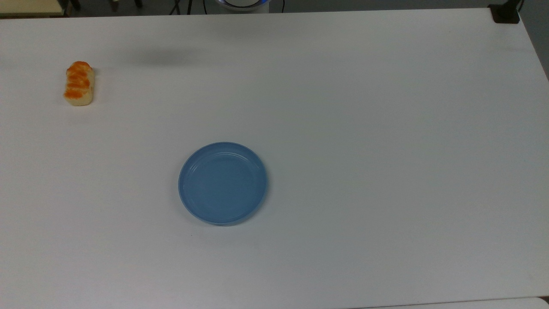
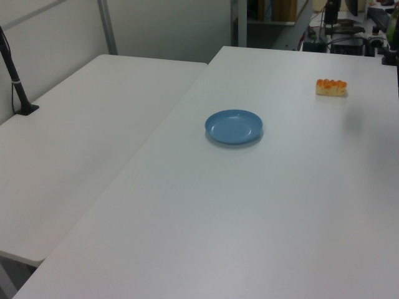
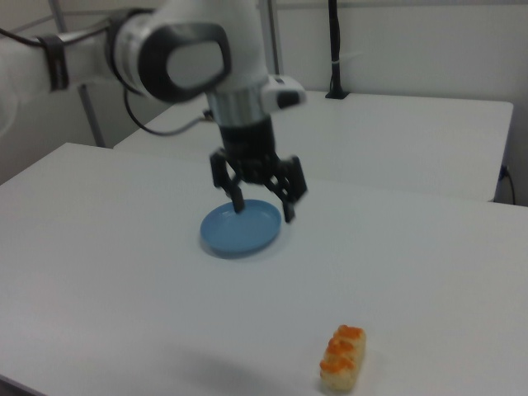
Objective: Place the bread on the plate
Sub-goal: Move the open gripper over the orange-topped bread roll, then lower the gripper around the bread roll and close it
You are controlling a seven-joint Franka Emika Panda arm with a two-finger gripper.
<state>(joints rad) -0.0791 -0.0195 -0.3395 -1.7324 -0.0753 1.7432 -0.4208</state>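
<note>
I need to grip the bread (image 2: 331, 87) with my gripper by its cream sides next, so that I can put it on the blue plate (image 2: 234, 126).
The bread (image 1: 79, 83), a small loaf with cream sides and an orange-brown top, lies alone at the top view's far left; it also shows as the bread (image 2: 331, 87) and the bread (image 3: 343, 357). The round blue plate (image 1: 223, 183) sits bare in the middle of the white table, seen again as the plate (image 2: 234, 126) and the plate (image 3: 241, 228). In the right view my gripper (image 3: 264, 206) hangs in the air in front of the plate, its black fingers spread open with nothing between them, well apart from the bread.
The white table (image 1: 364, 150) is wide and bare around both things. A second white table (image 2: 81, 137) adjoins it on the left view's left, with a black post (image 2: 15, 81) clamped at its edge. My arm's base (image 1: 242, 3) stands beyond the top view's far edge.
</note>
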